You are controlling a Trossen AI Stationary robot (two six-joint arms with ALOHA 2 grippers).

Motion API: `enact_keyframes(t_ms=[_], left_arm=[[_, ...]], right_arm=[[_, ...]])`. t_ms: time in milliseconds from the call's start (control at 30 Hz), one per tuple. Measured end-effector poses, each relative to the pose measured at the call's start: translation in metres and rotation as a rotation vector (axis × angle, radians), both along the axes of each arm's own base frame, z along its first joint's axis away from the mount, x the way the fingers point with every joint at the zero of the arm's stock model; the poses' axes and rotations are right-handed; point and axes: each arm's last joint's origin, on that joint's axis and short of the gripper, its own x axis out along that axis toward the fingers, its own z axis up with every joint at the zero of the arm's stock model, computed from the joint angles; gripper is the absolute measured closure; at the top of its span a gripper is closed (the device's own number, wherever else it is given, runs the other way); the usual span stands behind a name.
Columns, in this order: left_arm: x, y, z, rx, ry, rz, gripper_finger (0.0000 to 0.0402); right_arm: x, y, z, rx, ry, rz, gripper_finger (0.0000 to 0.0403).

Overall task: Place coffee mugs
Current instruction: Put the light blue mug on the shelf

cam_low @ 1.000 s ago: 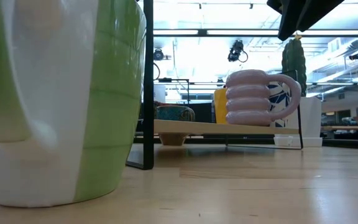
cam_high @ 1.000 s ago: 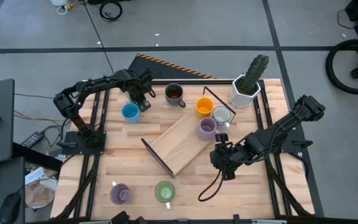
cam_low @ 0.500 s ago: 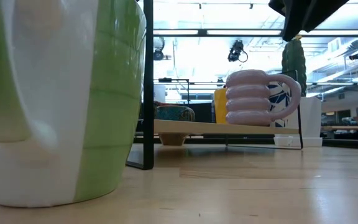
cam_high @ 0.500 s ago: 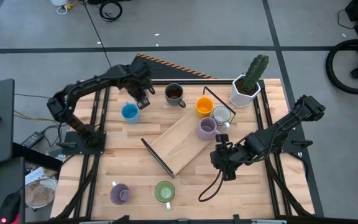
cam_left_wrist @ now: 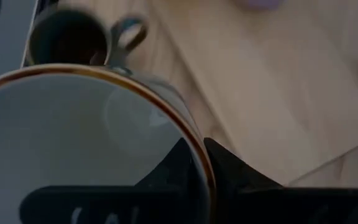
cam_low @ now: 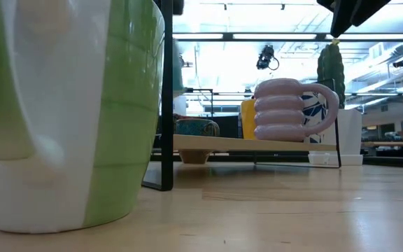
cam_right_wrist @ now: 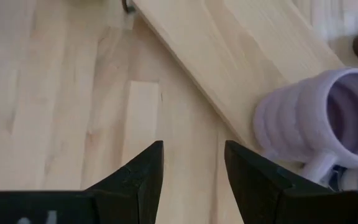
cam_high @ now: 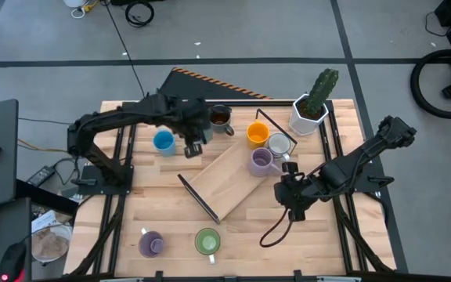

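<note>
The teal mug (cam_left_wrist: 86,137) hangs high and short and would drop if I opened now, so my left gripper moves it to the wooden board (cam_left_wrist: 260,81) before opening.
In the high view my left gripper (cam_high: 194,146) is above the wooden rack's (cam_high: 227,178) far left edge, shut on a teal mug, white inside, with a brown rim (cam_left_wrist: 86,143). The blue mug (cam_high: 163,141) stands to its left and the dark brown mug (cam_high: 220,116) beyond it. Orange (cam_high: 257,135), white (cam_high: 279,146) and purple (cam_high: 261,160) mugs stand together on the rack's far right end. A green mug (cam_high: 207,241) and a second purple mug (cam_high: 151,244) stand at the near edge. My right gripper (cam_high: 292,202) is open over bare table, near the purple mug (cam_right_wrist: 328,118). My left gripper holds the teal mug by its rim (cam_left_wrist: 186,127), one finger inside the cup and one outside. The fingers come from above, pointing down. The mug hangs upright below them, mouth up, and looks lifted clear of the table.
A white pot with a green cactus (cam_high: 312,106) stands at the far right corner. The rack lies slantwise mid-table, its black metal frame (cam_high: 198,200) rising at the near left end. A black cable (cam_high: 272,231) trails below the right gripper. Bare wood lies left of the rack.
My left gripper has carried the teal mug from beside the blue mug toward the table's right and near side, to the rack's far left edge. My right gripper has shifted a little to the right, still open.
</note>
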Motion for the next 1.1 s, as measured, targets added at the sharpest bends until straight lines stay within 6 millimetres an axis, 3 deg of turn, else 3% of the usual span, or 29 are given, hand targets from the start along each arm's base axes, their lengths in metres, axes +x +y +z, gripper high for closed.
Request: enact_keyframes(t_ms=[267,567,800,1100], left_arm=[[0.050,-0.032,-0.020,0.011,-0.129,-0.124,0.0368],[0.089,-0.032,-0.070,0.006,-0.068,-0.184,0.0365],[0.106,-0.030,-0.089,0.026,-0.087,-0.212,0.0365],[0.108,-0.029,-0.091,0.062,-0.081,-0.261,0.0363]], right_arm=[[-0.012,-0.005,-0.005,0.077,-0.059,-0.012,0.0234],[-0.014,-0.007,0.000,0.076,-0.078,0.007,0.0235],[-0.012,-0.006,0.001,0.083,-0.098,0.017,0.0235],[-0.012,-0.006,0.001,0.092,-0.096,0.015,0.0235]])
